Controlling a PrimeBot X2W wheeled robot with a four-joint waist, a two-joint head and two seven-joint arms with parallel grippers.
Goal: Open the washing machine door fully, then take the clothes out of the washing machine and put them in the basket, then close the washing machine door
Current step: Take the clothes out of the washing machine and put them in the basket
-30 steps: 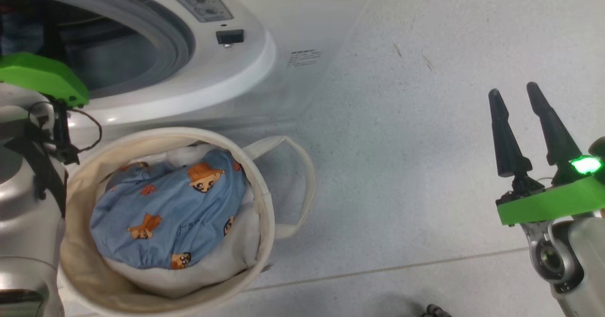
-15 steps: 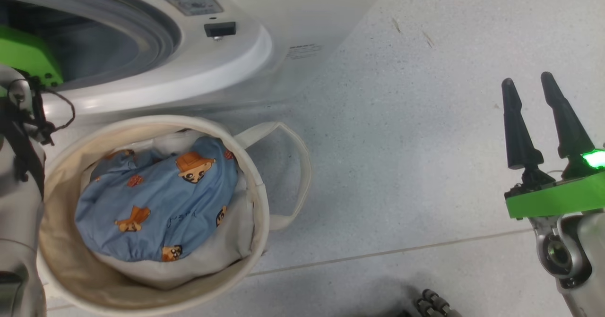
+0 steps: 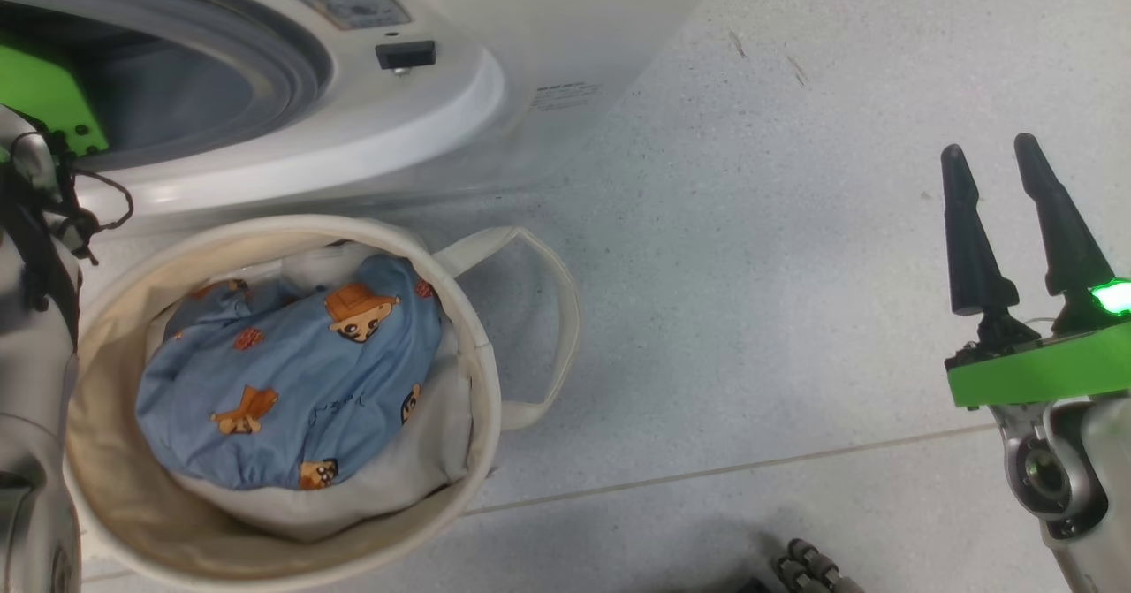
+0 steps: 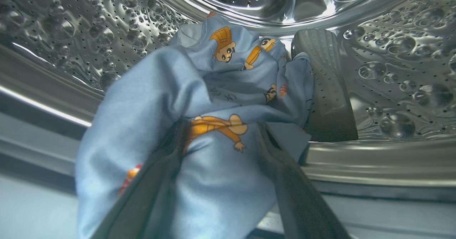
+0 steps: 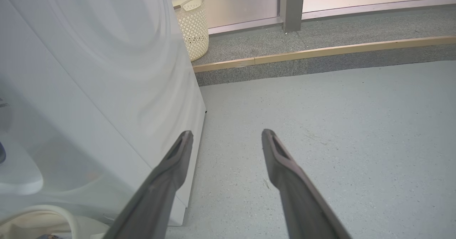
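The left gripper takes hold of the printed garment by its bunched fold by the orange figure (image 4: pixel 222 138) next, to move it out of the drum (image 4: pixel 392 71).
My left gripper (image 4: pixel 220 125) is inside the steel drum (image 4: pixel 392 71) of the washing machine (image 3: pixel 424 125). It is open, and its two dark fingers straddle a bunched piece of the clothes (image 4: pixel 199 100), light blue with orange cartoon figures. In the head view its green wrist mount (image 3: pixel 44 98) sits in the drum mouth. Another light blue printed garment (image 3: pixel 292 372) lies in the cream basket (image 3: pixel 482 345) on the floor before the machine. My right gripper (image 3: pixel 988 147) (image 5: pixel 226 134) hangs open and empty over the floor to the right. The washing machine door is out of view.
The basket's loop handle (image 3: pixel 557 328) sticks out to the right. The machine's white side panel (image 5: pixel 117 100) stands left of my right gripper. A perforated cream hamper (image 5: pixel 194 21) stands by a raised step (image 5: pixel 320 52) beyond. Grey floor (image 3: pixel 751 310) lies between the basket and the right arm.
The head camera has shifted, sliding the whole picture a little left and up. The left arm's green mount has gone slightly deeper into the drum mouth. The right gripper stays open.
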